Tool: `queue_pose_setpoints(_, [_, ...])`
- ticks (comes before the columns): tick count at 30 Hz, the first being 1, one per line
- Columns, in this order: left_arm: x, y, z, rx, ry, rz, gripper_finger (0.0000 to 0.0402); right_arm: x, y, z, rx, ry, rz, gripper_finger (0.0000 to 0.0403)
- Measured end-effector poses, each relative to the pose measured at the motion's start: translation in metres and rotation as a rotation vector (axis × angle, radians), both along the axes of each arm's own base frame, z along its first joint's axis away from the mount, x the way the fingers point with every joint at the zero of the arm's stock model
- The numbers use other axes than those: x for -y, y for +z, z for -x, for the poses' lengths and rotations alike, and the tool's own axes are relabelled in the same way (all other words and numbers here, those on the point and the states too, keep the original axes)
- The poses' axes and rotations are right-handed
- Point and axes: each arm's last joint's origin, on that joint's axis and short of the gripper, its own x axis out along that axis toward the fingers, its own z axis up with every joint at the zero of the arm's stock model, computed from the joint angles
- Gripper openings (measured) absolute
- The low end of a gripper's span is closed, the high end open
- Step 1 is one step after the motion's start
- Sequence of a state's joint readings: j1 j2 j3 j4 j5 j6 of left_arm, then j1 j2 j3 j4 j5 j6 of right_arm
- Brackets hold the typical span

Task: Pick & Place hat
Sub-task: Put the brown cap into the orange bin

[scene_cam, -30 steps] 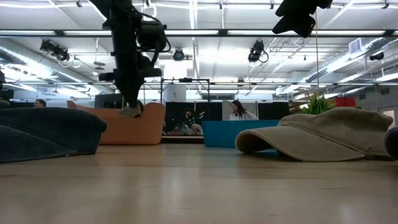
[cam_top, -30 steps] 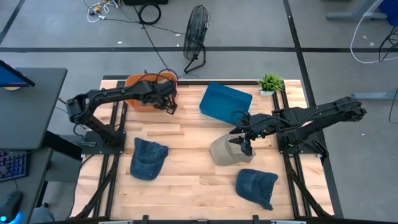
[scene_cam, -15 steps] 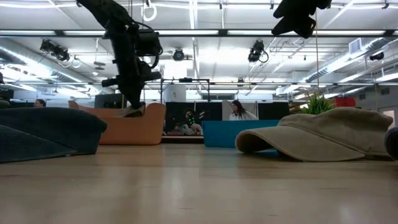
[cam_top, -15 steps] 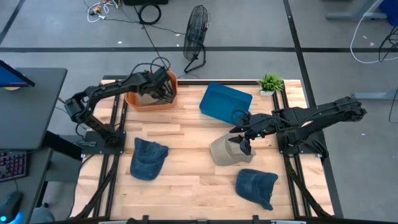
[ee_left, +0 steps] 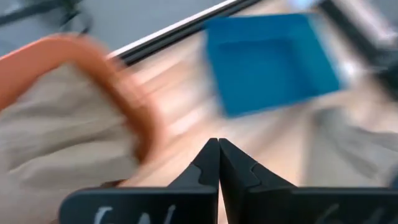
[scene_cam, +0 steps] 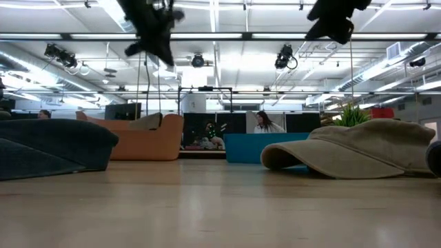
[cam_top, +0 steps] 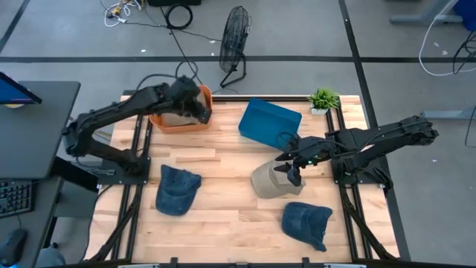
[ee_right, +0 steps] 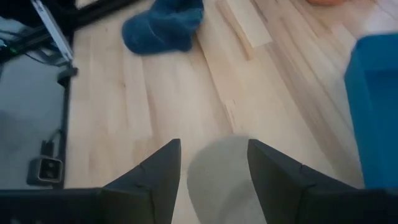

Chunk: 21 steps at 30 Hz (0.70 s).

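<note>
My right gripper should next pick the beige hat up off the table and hold it out to my left gripper, so it needs to grab the hat by its top [cam_top: 269, 182] [ee_right: 219, 173].
My left gripper [cam_top: 199, 110] hangs shut above the right rim of the orange basket [cam_top: 158, 120], high over it in the low view [scene_cam: 162, 51]. A beige hat [ee_left: 56, 124] lies inside that basket, its top showing over the wall [scene_cam: 148, 121]. My right gripper [cam_top: 287, 171] is open and hovers over a second beige hat [cam_top: 271, 182], which rests crown up on the table [scene_cam: 365, 148]. In the right wrist view that hat [ee_right: 219, 171] shows between the fingers, well below them.
A blue bin [cam_top: 269, 123] stands between the basket and the right gripper. Two blue hats lie on the near part of the table, one on the left [cam_top: 177, 190] and one on the right [cam_top: 306, 223]. A small plant [cam_top: 323, 99] sits at the far right corner.
My left gripper moved from the basket's near right side toward the far edge, dipped at the basket, then rose well above it. The beige hat it carried at its tips now lies in the basket.
</note>
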<state>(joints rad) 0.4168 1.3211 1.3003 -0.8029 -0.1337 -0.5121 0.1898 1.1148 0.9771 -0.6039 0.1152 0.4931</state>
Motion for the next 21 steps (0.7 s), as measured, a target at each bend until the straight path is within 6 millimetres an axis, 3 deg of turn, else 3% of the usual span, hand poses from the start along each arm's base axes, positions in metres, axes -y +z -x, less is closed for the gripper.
queue_pose_setpoints(4, [0.034,0.014,-0.006,0.087,-0.133,-0.042,0.002,0.0,-0.015,-0.001,-0.143,-0.04,-0.012,0.019])
queue_pose_setpoints(8, [0.06,0.014,-0.014,0.083,-0.227,-0.057,0.0054,-0.004,-0.038,-0.01,-0.297,-0.118,-0.045,0.019])
queue_pose_setpoints(16, [0.094,0.008,-0.028,0.101,-0.261,-0.049,0.0145,-0.006,-0.087,-0.03,-0.555,-0.306,-0.038,0.019])
queue_pose_setpoints(21, [0.111,0.01,-0.032,0.155,-0.291,-0.023,0.018,-0.009,-0.112,-0.042,-0.645,-0.305,-0.019,0.019])
